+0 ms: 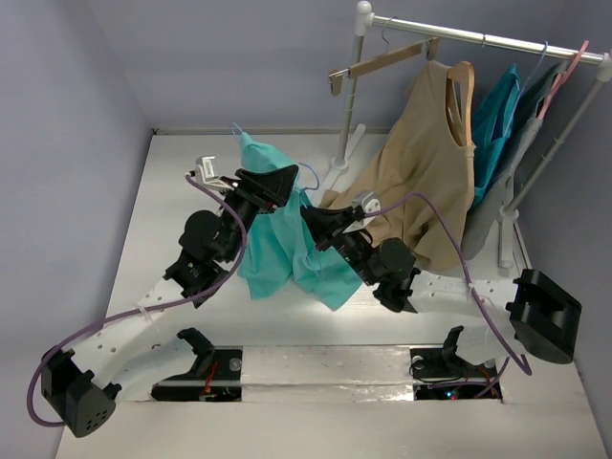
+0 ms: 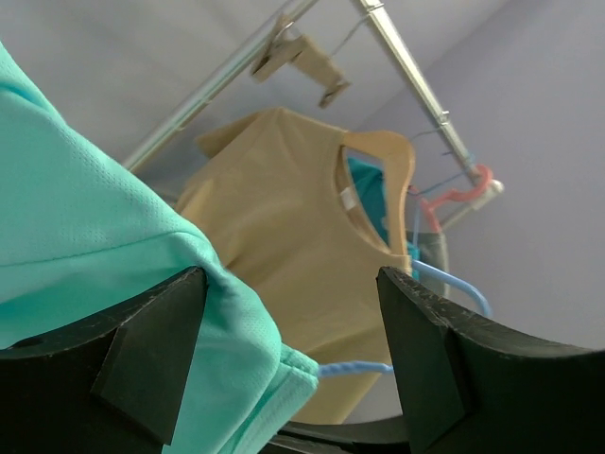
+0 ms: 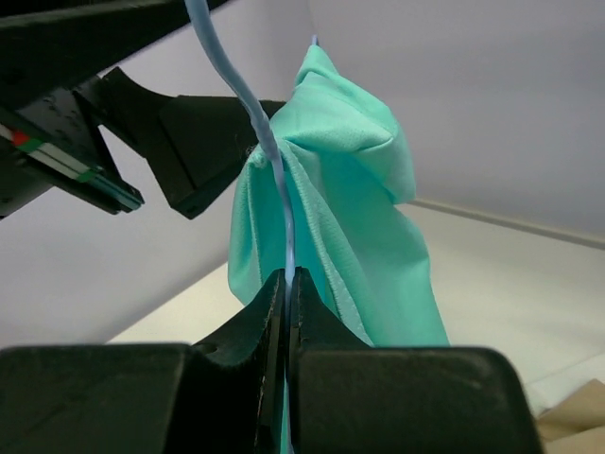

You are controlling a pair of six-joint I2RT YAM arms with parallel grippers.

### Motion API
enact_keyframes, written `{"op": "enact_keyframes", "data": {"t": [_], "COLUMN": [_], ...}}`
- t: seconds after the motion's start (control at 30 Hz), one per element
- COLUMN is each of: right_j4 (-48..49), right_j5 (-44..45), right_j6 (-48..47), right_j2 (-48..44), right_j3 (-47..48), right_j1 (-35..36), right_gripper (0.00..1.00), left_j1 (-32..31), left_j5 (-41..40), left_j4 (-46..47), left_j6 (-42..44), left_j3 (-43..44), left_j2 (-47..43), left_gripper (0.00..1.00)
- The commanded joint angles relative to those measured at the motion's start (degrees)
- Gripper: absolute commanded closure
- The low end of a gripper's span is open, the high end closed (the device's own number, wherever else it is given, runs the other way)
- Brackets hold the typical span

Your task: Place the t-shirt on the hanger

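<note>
My right gripper is busy holding the hanger, so my left gripper will next grab the t-shirt's hem (image 2: 189,322) beside the hanger wire.
The aqua t-shirt (image 1: 277,239) hangs draped over the thin light-blue hanger (image 1: 308,174) above the table's middle. My right gripper (image 3: 286,276) is shut on the hanger's wire (image 3: 284,227), with the t-shirt (image 3: 350,208) just behind it. My left gripper (image 2: 293,322) is open; the t-shirt's hem (image 2: 189,322) lies between its fingers against the left one, and a piece of the blue hanger wire (image 2: 354,369) crosses the gap. In the top view the left gripper (image 1: 277,182) is at the shirt's upper part and the right gripper (image 1: 320,225) just to its right.
A white clothes rail (image 1: 478,38) stands at the back right with a bare wooden hanger (image 1: 382,62), a tan sleeveless top (image 1: 426,182) on a wooden hanger, and darker teal and grey garments (image 1: 502,124). Grey walls close the left and back.
</note>
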Motion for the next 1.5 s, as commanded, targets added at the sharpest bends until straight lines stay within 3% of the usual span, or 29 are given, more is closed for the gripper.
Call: {"op": "enact_keyframes", "data": {"t": [0.0,0.23,0.47,0.73,0.83,0.93,0.97,1.13,1.27,1.33,1.37,1.4,1.47], "right_j4": [2.04,2.57,1.95,1.08,-0.42,-0.59,-1.03,-1.74,-5.15,-7.26,-9.62,-10.52,-12.36], "right_j5": [1.48,4.12,3.33,-0.1,-1.07,-0.72,-0.54,-0.1,0.34,-0.1,-0.54,-1.41,-1.86], "right_j6": [-3.49,-5.43,-7.28,-7.1,-6.75,-6.22,-6.22,-3.15,-0.42,0.9,1.25,2.3,4.05], "right_j2": [0.48,0.04,0.39,1.45,1.8,2.15,2.5,3.21,1.19,-0.66,-1.36,-2.06,-4.61], "right_j3": [2.81,3.25,4.13,4.66,5.1,4.75,4.75,4.83,4.22,3.78,2.91,2.03,0.01], "right_j1": [1.5,1.5,1.5,2.55,2.55,2.55,2.55,2.55,2.55,2.55,2.55,2.55,2.55], "right_gripper": [1.0,1.0,1.0,1.0,1.0,1.0,1.0,1.0,1.0,0.91,0.83,0.66,0.54], "left_j1": [-0.29,-0.29,-0.29,-0.29,-0.29,-0.29,-0.29,-0.29,-0.29,-0.29,-0.29,-0.29,0.32], "left_j5": [-2.86,-6.46,-5.6,-1.55,-0.5,0.21,0.3,0.65,-0.49,-1.28,-1.37,-1.19,-0.58], "left_j4": [-1.19,-1.46,-5.42,-1.38,1.52,3.89,4.33,5.04,4.43,3.81,3.72,3.2,2.67], "left_j6": [-2.11,-3.42,-2.46,-2.64,-2.55,-2.63,-2.9,-3.34,-2.99,-2.81,-2.81,-2.81,-2.72], "left_j3": [1.12,-2.66,-1.78,0.59,-0.02,-1.34,-1.69,-3.01,-3.36,-3.36,-3.36,-3.02,-2.66], "left_j2": [0.57,-2.86,-2.34,2.94,3.47,3.47,3.38,3.29,1.8,0.92,0.05,-0.31,-1.45], "left_gripper": [0.31,0.37,0.27,0.3,0.37,0.58,0.7,1.0,1.0,1.0,1.0,1.0,1.0]}}
